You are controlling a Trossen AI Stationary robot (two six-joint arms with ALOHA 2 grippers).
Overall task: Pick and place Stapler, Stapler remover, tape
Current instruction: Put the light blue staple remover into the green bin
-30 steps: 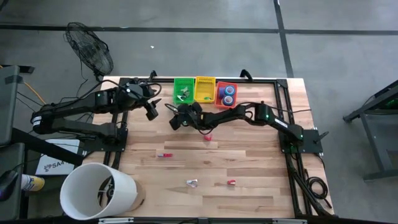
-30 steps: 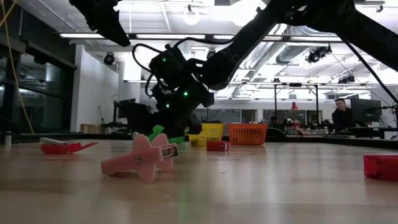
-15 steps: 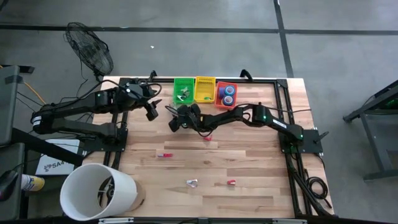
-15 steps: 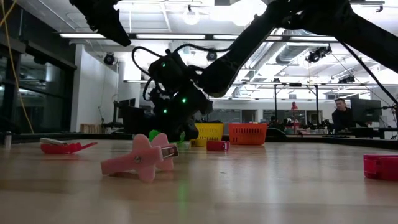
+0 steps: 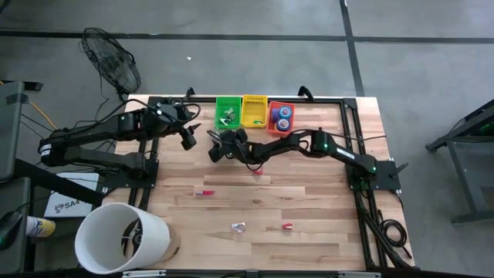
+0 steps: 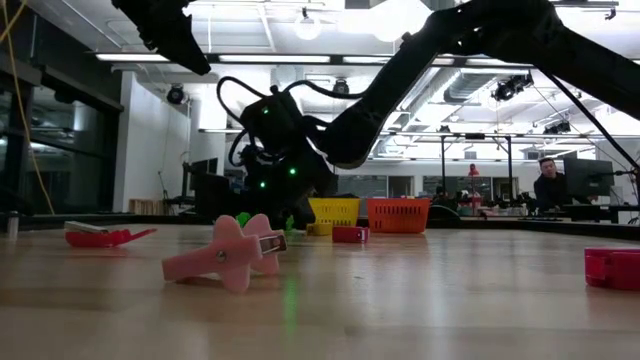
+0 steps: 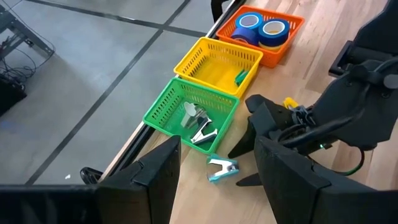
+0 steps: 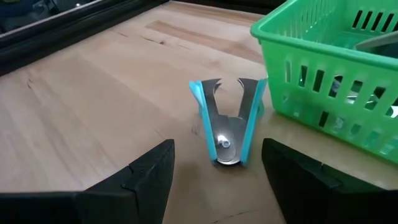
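Observation:
The teal staple remover needs to go in the green basket, so my right gripper should next grab it by its riveted end (image 8: 227,147).
A teal staple remover (image 8: 227,127) with silvery jaws lies on the wood just beside the green basket (image 8: 336,93); it also shows in the left wrist view as the teal remover (image 7: 222,168). My right gripper (image 8: 227,186) is open and low over the table, its fingers standing to either side just short of the remover. It reaches in from the right (image 5: 215,147). My left gripper (image 7: 214,186) is open and hovers by the table's far left (image 5: 187,137). Blue and purple tape rolls (image 7: 262,28) sit in the orange basket (image 7: 292,38).
The green basket holds silvery staple removers (image 7: 199,121). The yellow basket (image 7: 214,62) holds a small green piece. A pink staple remover (image 6: 225,255) and small red staplers (image 5: 204,192) (image 5: 286,226) lie on the near half of the table. A white bucket (image 5: 122,235) stands at the near left corner.
My right gripper has moved a little toward the table's left and lower, closer to the teal staple remover beside the green basket. Nothing on the table has shifted.

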